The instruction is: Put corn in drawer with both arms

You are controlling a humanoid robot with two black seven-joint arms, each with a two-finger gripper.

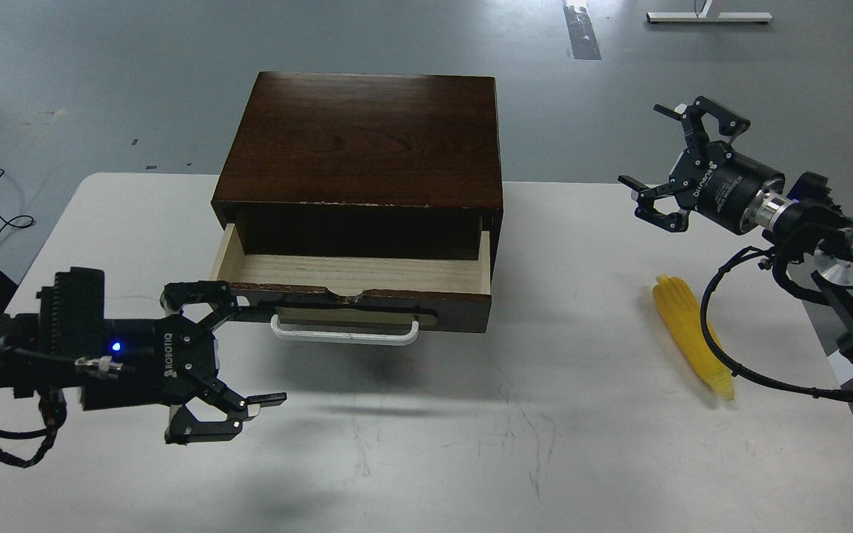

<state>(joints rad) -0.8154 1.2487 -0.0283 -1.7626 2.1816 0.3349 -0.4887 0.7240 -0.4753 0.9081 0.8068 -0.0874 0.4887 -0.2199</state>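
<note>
The robot's right hand should next put the corn in the open drawer [352, 275], and to do so it should grab the yellow corn by its middle [688, 333].
The drawer [352, 275] of the dark brown cabinet [363, 137] stands pulled open, showing its pale wood floor, empty. Its white bar handle [345, 333] faces me. The yellow corn [693, 334] lies on the white table at the right, partly crossed by a black cable. My left gripper [260, 354] is open and empty, just left of the drawer front, its upper finger close to the handle's left end. My right gripper [645, 148] is open and empty, raised above the table, up and left of the corn.
The white table [426, 459] carries the cabinet at its back middle. The right arm's cable [723, 348] loops over the corn's near end. Grey floor lies beyond the table, with a white stand foot [708, 16] at the far right.
</note>
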